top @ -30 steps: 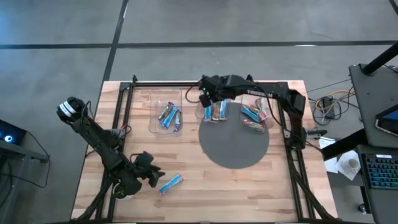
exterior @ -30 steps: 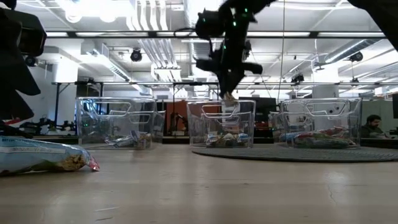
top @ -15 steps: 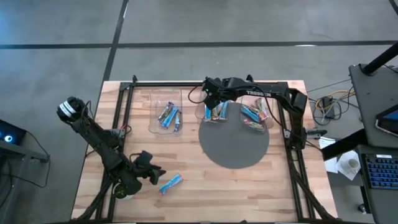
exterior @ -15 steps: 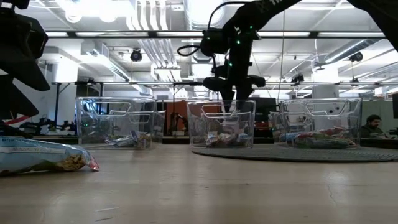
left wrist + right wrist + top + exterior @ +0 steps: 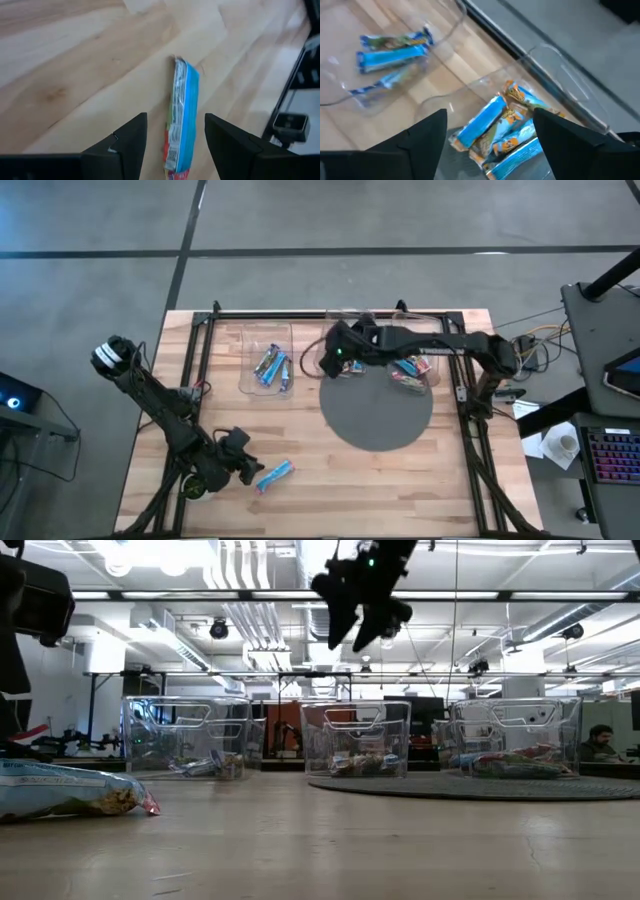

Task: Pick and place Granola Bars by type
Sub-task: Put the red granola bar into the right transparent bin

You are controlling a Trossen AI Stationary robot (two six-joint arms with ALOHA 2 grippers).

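My left gripper is above the sides of the blue granola bar, its fingers still short of the table, so it should go lower before it closes on the bar.
A bright blue granola bar (image 5: 183, 115) lies flat on the wooden table near its front left; it shows too in the high view as the blue bar (image 5: 276, 473) and in the low view (image 5: 70, 790). My left gripper (image 5: 175, 145) is open, low over the bar's near end, one finger on each side, touching nothing I can see. My right gripper (image 5: 326, 360) hangs open and empty high above the middle clear bin (image 5: 365, 735), which holds several blue and orange bars (image 5: 502, 125). The left bin (image 5: 268, 366) holds blue bars (image 5: 395, 52).
A third clear bin (image 5: 412, 370) with mixed bars stands at the back right, on the rim of a round grey mat (image 5: 377, 415). A black frame (image 5: 205, 370) runs along the table's sides and back. Bare wood lies between the bins and the loose bar.
My right gripper dipped to the middle bin's rim with a bar at its fingertips and opened. It has since risen well above the bin and come a little toward the table's near edge, rolling as it went. No bar is left between its fingers.
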